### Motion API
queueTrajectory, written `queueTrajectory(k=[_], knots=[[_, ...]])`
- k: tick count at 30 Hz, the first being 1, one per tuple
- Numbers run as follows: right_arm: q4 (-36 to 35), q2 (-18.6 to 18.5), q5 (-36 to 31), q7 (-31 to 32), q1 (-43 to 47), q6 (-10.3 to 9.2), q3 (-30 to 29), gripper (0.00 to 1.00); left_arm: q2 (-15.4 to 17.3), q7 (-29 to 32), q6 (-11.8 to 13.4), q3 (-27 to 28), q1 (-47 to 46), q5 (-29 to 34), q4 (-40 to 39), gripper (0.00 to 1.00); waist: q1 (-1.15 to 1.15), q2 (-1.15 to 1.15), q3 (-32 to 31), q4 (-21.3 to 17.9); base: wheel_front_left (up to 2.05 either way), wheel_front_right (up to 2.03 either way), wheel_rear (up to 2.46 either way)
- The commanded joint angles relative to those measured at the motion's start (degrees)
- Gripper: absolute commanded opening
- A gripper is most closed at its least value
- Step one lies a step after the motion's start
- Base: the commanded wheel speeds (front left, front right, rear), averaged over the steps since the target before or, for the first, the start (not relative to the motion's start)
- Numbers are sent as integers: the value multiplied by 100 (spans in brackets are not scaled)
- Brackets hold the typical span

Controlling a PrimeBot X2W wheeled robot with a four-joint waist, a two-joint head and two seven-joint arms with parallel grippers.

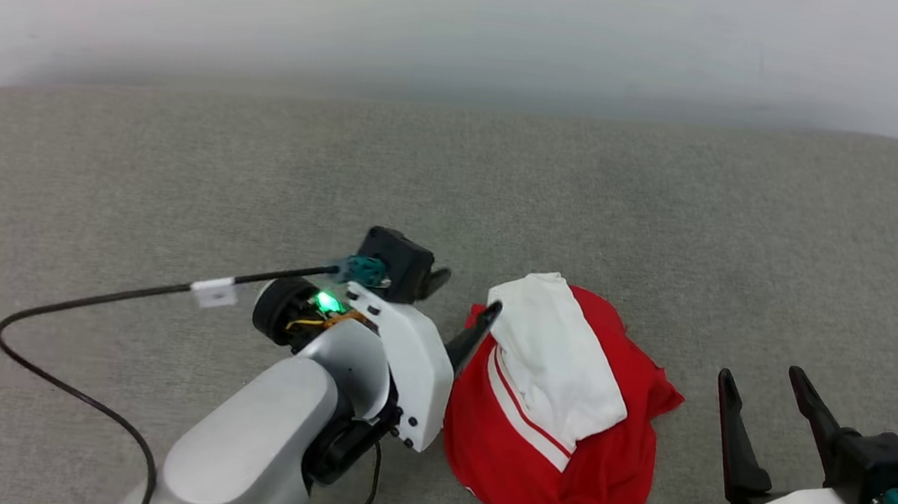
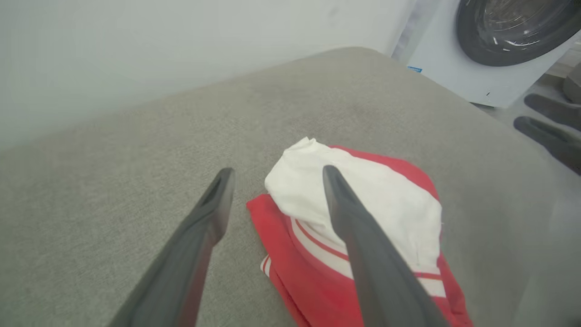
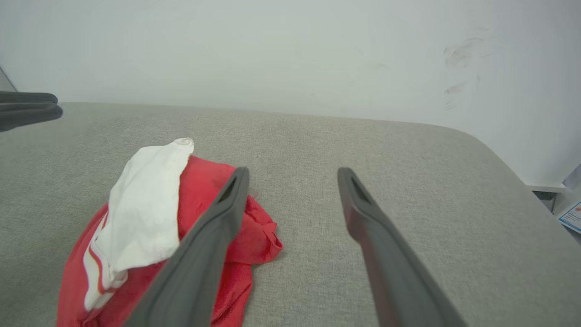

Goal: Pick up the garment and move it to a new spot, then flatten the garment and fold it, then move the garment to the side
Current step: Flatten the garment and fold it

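I will next use my left gripper to spread the garment's red body (image 1: 516,483) flat for folding, so I will grab the garment by its white sleeve's edge (image 1: 515,289).
The garment (image 1: 555,433) lies crumpled in a heap on the grey padded surface, red with a white sleeve (image 1: 555,357) and red-white striped trim draped over the top. My left gripper (image 1: 467,295) hangs open just at its left edge, one finger over the sleeve and nothing between the fingers. In the left wrist view the garment (image 2: 313,272) lies under the open left gripper (image 2: 277,172). My right gripper (image 1: 762,376) stands open to the right of the heap, apart from it. In the right wrist view the garment (image 3: 145,213) sits left of the open right gripper (image 3: 292,175).
The grey padded surface (image 1: 673,210) runs back to a white wall and rounds off at the right. A black cable (image 1: 71,302) trails from my left wrist across it. A white washing machine (image 2: 499,45) stands beyond the surface's far corner.
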Motion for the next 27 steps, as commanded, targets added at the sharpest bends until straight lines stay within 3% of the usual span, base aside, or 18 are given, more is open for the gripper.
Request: queueTrajectory(k=[1,13,14,15,16,21,27], knots=[[10,5,10,-22,-77,-2,15,100,-26,144,-45,-47,-80,-56,127,100,-1,0,104,-91,0,0,0],[196,4,104,-125,-292,-2,125,100,-252,2114,-411,-800,-334,-456,1924,100,-1,0,502,-277,0,0,0],[217,4,114,-135,-311,-2,128,100,-270,2215,-442,-859,-314,-477,2018,90,-1,0,512,-282,0,0,0],[237,5,128,-150,-326,-2,132,100,-289,2287,-456,-910,-309,-499,2089,41,-1,0,519,-284,0,0,0],[254,5,133,-165,-336,-2,126,100,-306,2304,-471,-958,-331,-494,2127,0,-1,0,523,-279,0,0,0],[347,5,124,-162,-322,-2,54,100,-244,1737,-484,-851,-571,-432,2017,0,-1,0,438,-160,0,0,0],[355,4,75,-127,-196,-2,-43,100,180,959,-198,-402,-474,-472,1550,0,-1,0,161,110,0,0,0]])
